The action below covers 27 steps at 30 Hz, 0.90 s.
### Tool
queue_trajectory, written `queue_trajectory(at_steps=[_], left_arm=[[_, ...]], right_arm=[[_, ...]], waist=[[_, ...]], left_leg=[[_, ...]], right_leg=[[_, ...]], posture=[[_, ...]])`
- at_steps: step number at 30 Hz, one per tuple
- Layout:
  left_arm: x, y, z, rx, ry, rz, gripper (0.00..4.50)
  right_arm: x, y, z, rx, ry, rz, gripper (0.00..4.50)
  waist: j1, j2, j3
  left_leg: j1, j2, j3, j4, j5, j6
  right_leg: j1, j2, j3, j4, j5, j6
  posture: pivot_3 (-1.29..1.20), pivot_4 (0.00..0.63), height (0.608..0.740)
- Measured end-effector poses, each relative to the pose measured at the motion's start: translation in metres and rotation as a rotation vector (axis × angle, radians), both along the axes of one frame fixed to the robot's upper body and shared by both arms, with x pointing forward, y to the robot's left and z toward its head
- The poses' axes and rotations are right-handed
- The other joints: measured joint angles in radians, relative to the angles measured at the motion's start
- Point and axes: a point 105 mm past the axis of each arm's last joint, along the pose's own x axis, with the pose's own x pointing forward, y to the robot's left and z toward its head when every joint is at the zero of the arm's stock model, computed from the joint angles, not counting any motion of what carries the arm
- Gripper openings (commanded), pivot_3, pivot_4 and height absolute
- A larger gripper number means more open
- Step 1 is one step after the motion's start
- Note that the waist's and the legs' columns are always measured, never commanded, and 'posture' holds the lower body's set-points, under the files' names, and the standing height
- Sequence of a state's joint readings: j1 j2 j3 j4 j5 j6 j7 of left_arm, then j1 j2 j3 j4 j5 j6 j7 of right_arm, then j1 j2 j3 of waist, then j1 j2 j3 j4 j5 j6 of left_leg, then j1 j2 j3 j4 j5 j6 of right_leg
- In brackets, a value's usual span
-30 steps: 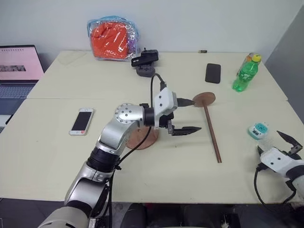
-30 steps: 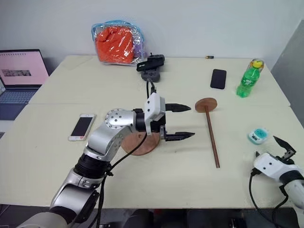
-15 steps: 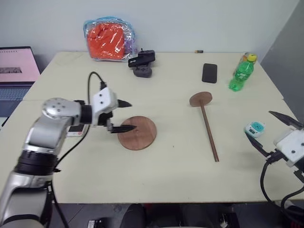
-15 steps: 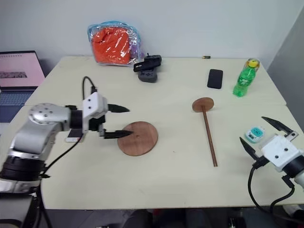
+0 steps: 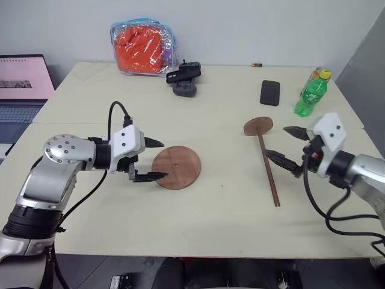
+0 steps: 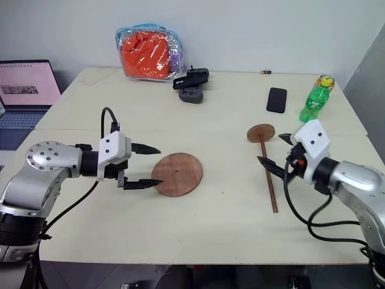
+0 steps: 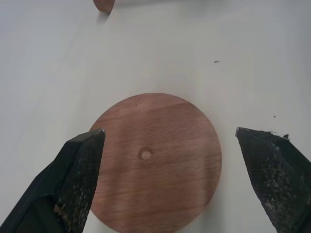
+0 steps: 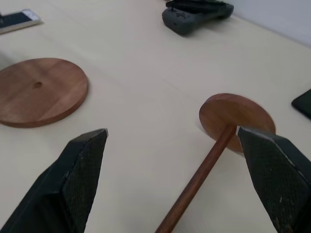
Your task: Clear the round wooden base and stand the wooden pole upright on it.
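My right gripper picks up the wooden pole by its rod [image 5: 268,172] [image 8: 194,182] next, to stand the pole upright on the round base.
The round wooden base [image 5: 175,167] lies flat mid-table with its small centre hole showing and nothing on top of it. My left gripper [image 5: 165,159] hovers open at the base's left edge, pointing across it, and its fingers [image 7: 73,174] straddle the disc in the left wrist view. The wooden pole [image 5: 269,171] lies flat to the right, with its disc end [image 5: 258,126] towards the far side. My right gripper [image 5: 275,140] is open just right of the pole near the disc end, one finger above the rod, holding nothing.
A black phone [image 5: 270,92] and a green bottle [image 5: 312,92] are at the far right. An orange bag [image 5: 143,47] and a black controller [image 5: 183,77] sit at the back. A laptop [image 5: 21,84] is at the left and a white phone [image 8: 14,20] left of the base.
My left gripper swung left off the base, which is now uncovered. My right arm rose from the table's right edge, rolled its wrist and moved in to the pole.
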<state>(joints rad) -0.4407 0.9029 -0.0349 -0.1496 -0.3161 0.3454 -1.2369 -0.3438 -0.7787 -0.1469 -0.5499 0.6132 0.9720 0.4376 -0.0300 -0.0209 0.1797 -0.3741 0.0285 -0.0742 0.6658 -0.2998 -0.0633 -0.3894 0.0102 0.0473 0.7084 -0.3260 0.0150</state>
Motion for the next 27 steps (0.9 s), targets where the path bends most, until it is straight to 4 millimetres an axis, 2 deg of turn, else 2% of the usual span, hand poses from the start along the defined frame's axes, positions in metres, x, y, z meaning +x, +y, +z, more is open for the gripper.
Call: queue_trajectory(at_steps=[5, 9, 14, 17, 20, 21, 27], left_arm=[[-0.004, -0.023, 0.007, -0.043, -0.023, -0.071, 4.5], [-0.003, -0.032, 0.007, -0.063, -0.026, -0.089, 4.5], [-0.003, -0.039, 0.0, -0.036, -0.027, -0.117, 4.5], [-0.003, -0.041, -0.002, -0.022, -0.04, -0.128, 4.5], [-0.003, -0.042, -0.004, -0.017, -0.049, -0.133, 4.5], [-0.004, -0.041, -0.005, -0.014, -0.049, -0.131, 4.5], [-0.006, -0.039, -0.014, -0.01, -0.035, -0.121, 4.5]], right_arm=[[0.027, 0.01, -0.013, 0.036, 0.18, -0.156, 4.46], [0.047, 0.002, -0.032, 0.03, 0.313, -0.281, 4.46], [0.069, -0.003, -0.038, 0.036, 0.405, -0.347, 4.46], [0.078, -0.003, -0.044, 0.042, 0.471, -0.353, 4.02], [0.084, 0.001, -0.049, 0.069, 0.547, -0.332, 3.2], [0.085, 0.004, -0.049, 0.077, 0.568, -0.317, 3.05], [0.089, 0.007, -0.05, 0.107, 0.618, -0.303, 1.47]], waist=[[-0.001, 0.0, 0.0], [0.0, 0.0, 0.0], [-0.003, 0.0, 0.0], [-0.004, 0.0, 0.0], [-0.005, 0.001, 0.0], [-0.005, 0.001, 0.0], [-0.005, 0.001, 0.0]], left_leg=[[-0.001, -0.001, -0.002, 0.0, 0.0, 0.0], [-0.004, -0.001, -0.002, 0.001, 0.0, 0.0], [-0.008, -0.002, 0.001, 0.001, 0.0, 0.0], [-0.011, -0.001, 0.003, 0.001, 0.0, 0.0], [-0.011, 0.0, 0.003, 0.001, 0.0, 0.0], [-0.011, 0.0, 0.003, 0.001, 0.0, 0.0], [-0.011, 0.0, 0.003, 0.001, 0.0, 0.0]], right_leg=[[0.0, 0.0, -0.002, 0.001, 0.0, 0.0], [-0.003, -0.001, -0.003, 0.001, 0.0, 0.0], [-0.011, -0.002, -0.003, 0.005, 0.0, 0.0], [-0.015, -0.002, -0.002, 0.006, 0.0, 0.0], [-0.015, -0.003, -0.002, 0.006, 0.0, 0.0], [-0.015, -0.003, -0.002, 0.006, 0.0, 0.0], [-0.016, -0.003, -0.002, 0.006, 0.0, 0.0]], posture=[[0.0, 0.15, 0.74], [0.0, 0.15, 0.74], [0.0, 0.15, 0.74], [0.0, 0.15, 0.74], [0.0, 0.15, 0.74], [0.0, 0.15, 0.74], [0.0, 0.15, 0.74]])
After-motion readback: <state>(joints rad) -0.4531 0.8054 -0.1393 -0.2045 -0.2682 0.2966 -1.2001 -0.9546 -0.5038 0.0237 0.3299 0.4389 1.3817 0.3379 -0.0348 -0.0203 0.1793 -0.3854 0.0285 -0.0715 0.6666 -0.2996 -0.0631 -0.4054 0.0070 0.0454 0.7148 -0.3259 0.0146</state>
